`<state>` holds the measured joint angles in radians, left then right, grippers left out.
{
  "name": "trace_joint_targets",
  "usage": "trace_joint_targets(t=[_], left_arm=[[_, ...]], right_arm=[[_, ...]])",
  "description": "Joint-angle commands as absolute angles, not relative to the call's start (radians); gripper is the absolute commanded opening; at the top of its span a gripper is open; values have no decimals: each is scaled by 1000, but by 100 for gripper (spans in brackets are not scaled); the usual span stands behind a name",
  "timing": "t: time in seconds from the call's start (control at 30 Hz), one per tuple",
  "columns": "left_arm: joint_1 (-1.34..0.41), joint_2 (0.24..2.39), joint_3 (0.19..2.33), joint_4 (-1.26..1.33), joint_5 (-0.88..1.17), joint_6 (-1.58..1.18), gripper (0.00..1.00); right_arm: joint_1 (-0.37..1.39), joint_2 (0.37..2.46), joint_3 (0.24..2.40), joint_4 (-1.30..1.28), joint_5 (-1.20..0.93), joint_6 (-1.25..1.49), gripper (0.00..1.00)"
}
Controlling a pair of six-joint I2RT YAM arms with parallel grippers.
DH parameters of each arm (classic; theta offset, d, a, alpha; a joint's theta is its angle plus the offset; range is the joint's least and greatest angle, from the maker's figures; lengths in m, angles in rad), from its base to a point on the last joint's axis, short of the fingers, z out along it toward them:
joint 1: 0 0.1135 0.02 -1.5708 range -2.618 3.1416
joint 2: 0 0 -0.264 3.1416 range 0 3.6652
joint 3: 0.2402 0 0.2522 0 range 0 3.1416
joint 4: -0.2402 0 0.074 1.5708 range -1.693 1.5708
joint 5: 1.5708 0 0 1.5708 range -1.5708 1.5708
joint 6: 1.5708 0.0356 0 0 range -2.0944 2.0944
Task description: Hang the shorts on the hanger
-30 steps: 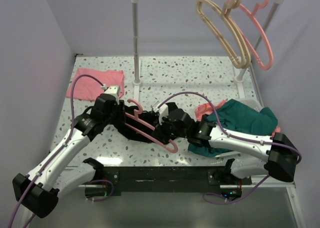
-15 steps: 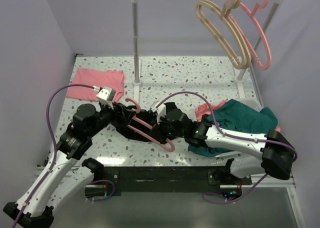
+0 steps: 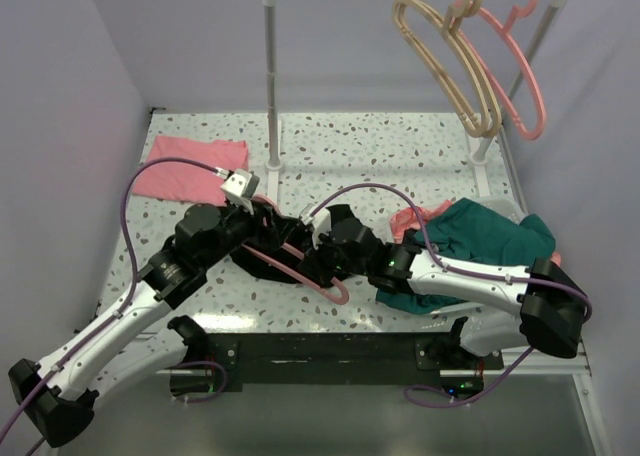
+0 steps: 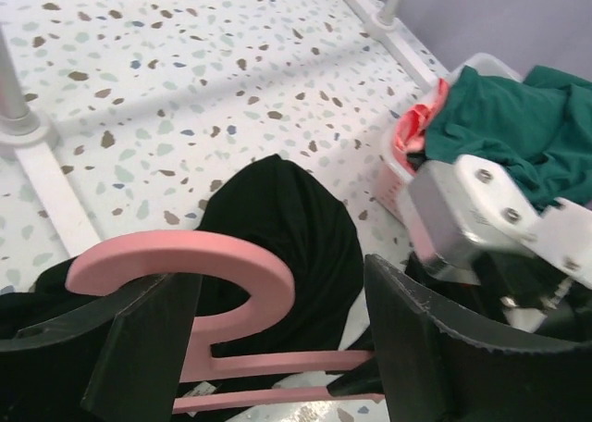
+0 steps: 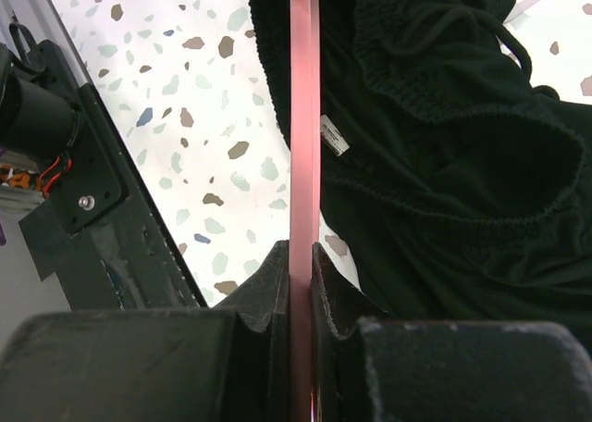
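Note:
I should place the shorts (image 3: 262, 268) on the hanger, so I need to grab the hanger by its hook (image 3: 268, 205) with my left gripper and leave both bar ends free.
A salmon-pink hanger (image 3: 343, 294) is held above the black shorts (image 3: 262, 268). My right gripper (image 3: 318, 266) is shut on the hanger's thin bar (image 5: 303, 163), with the shorts (image 5: 435, 144) bunched just to the right of it. My left gripper (image 3: 262, 219) is open and straddles the hanger's hook (image 4: 185, 260) and neck, its fingers (image 4: 435, 348) apart on either side. The shorts (image 4: 277, 218) lie under the hook in the left wrist view.
A pink cloth (image 3: 190, 166) lies at the back left. A clothes rack pole (image 3: 270, 76) stands behind. Tan hangers (image 3: 450, 66) and a pink hanger (image 3: 515, 71) hang at the top right. A green garment (image 3: 490, 241) fills a white basket (image 4: 407, 163) at the right.
My left arm swung right and its open gripper came over the hanger's hook. My right gripper stayed shut on the hanger bar, hardly moving.

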<state>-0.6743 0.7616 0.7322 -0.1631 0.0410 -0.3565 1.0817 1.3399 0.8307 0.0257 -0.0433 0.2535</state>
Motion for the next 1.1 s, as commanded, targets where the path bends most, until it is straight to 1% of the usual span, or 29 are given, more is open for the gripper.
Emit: trace_joint_targets(t=[0.0, 0.03, 0.07, 0.13, 0.17, 0.2, 0.23, 0.27, 0.33, 0.37, 0.4, 0.43, 0.47, 0.53, 0.57, 0.63, 0.67, 0.73, 0.77, 0.8, 0.83, 0.9, 0.93, 0.97, 1.07], left_arm=[[-680, 782, 698, -37, -147, -414, 72], [-678, 781, 692, -26, -165, -422, 69], [-680, 778, 683, -15, -190, -425, 63], [-681, 779, 673, 34, -193, -431, 56], [-681, 788, 673, 49, -187, -431, 46], [-681, 796, 675, 52, -181, -430, 40], [-683, 804, 678, 54, -175, -428, 32], [-684, 814, 683, 52, -166, -426, 18], [-689, 815, 683, 52, -166, -422, 9], [-690, 812, 677, 49, -170, -419, 0], [-690, 807, 675, 45, -175, -419, 0], [-690, 801, 673, 41, -176, -416, 0], [-692, 786, 666, 37, -184, -413, 0], [-692, 769, 657, 34, -199, -411, 0], [-692, 753, 650, 26, -212, -411, 0], [-690, 744, 650, 11, -225, -410, 0], [-690, 735, 646, 2, -232, -410, 0], [-692, 726, 638, 2, -239, -413, 0], [-692, 713, 631, 2, -248, -420, 0], [-692, 707, 626, 3, -252, -422, 0], [-692, 701, 621, 2, -258, -425, 0], [-692, 690, 617, 2, -271, -429, 0], [-692, 689, 618, 2, -276, -431, 0], [-692, 687, 620, -30, -276, -433, 0], [-690, 686, 623, -32, -284, -434, 0]], right_arm=[[1089, 1335, 859, 107, -40, 247, 0], [1088, 1330, 859, 107, -38, 245, 0], [1088, 1331, 859, 106, -35, 242, 0], [1088, 1328, 859, 104, -34, 241, 0], [1088, 1330, 862, 103, -34, 236, 0], [1088, 1331, 864, 104, -34, 236, 0], [1088, 1333, 867, 97, -31, 236, 0], [1088, 1338, 871, 94, -28, 233, 0], [1088, 1339, 876, 86, -17, 233, 0], [1088, 1339, 879, 81, -12, 232, 0], [1088, 1339, 882, 75, -6, 230, 2], [1086, 1339, 887, 60, -2, 232, 7], [1088, 1341, 893, 51, -2, 232, 19], [1088, 1338, 900, 19, 27, 233, 34], [1088, 1333, 920, 3, 38, 238, 44], [1088, 1309, 943, -78, 93, 241, 52], [1088, 1296, 971, -107, 119, 253, 58], [1082, 1269, 1011, -197, 175, 264, 62], [1072, 1267, 1052, -230, 208, 282, 63], [1059, 1266, 1066, -274, 198, 293, 63], [1004, 1270, 1074, -288, 174, 314, 63], [915, 1288, 1085, -310, 24, 400, 60], [837, 1316, 1083, -313, 3, 420, 58], [815, 1339, 1094, -321, -29, 434, 56], [796, 1422, 1133, -334, -44, 426, 55]])
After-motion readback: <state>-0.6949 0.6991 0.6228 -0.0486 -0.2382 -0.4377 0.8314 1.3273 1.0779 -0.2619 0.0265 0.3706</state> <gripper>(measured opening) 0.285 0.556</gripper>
